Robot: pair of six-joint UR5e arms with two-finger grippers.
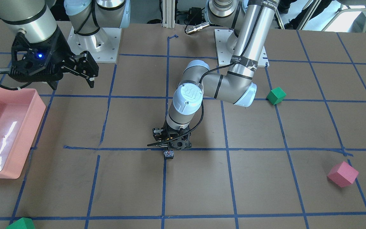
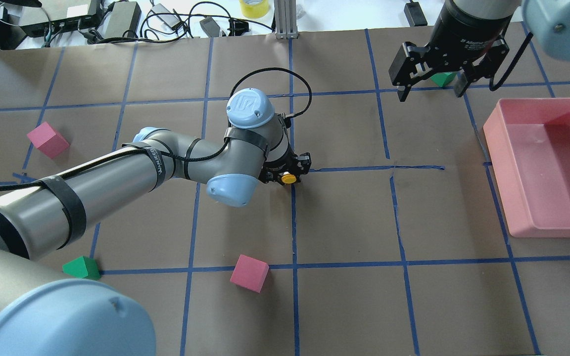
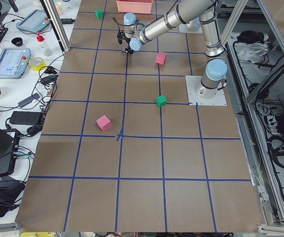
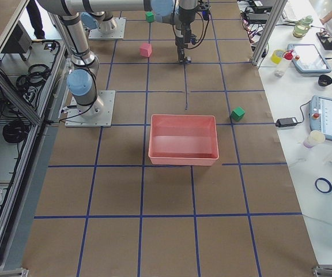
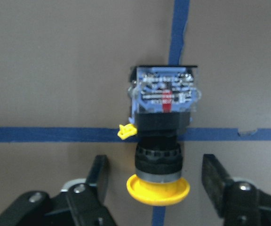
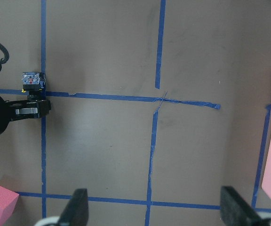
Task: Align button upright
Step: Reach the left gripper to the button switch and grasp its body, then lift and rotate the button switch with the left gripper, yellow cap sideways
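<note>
Next, my left gripper grips the button by its yellow cap [image 5: 158,190] to set the button upright, as this leaves its silvery contact block [image 5: 164,92] free.
The button [image 5: 160,141] lies on its side on the brown table, over a crossing of blue tape lines. Its yellow cap [image 2: 289,178] points toward the robot and its silvery contact block [image 1: 169,155] points away. My left gripper [image 5: 155,165] is lowered over it and open, with one finger on each side of the cap and black body and a gap to both. My right gripper [image 2: 431,91] is open and empty, high above the table beside the pink tray; the right wrist view shows the button [image 6: 32,80] far off.
A pink tray [image 2: 494,143] stands on the robot's right side. Pink cubes [image 2: 48,140] [image 2: 249,273] and green cubes [image 2: 82,267] [image 2: 443,78] lie scattered around the table. The left arm [image 2: 117,173] stretches across the left half.
</note>
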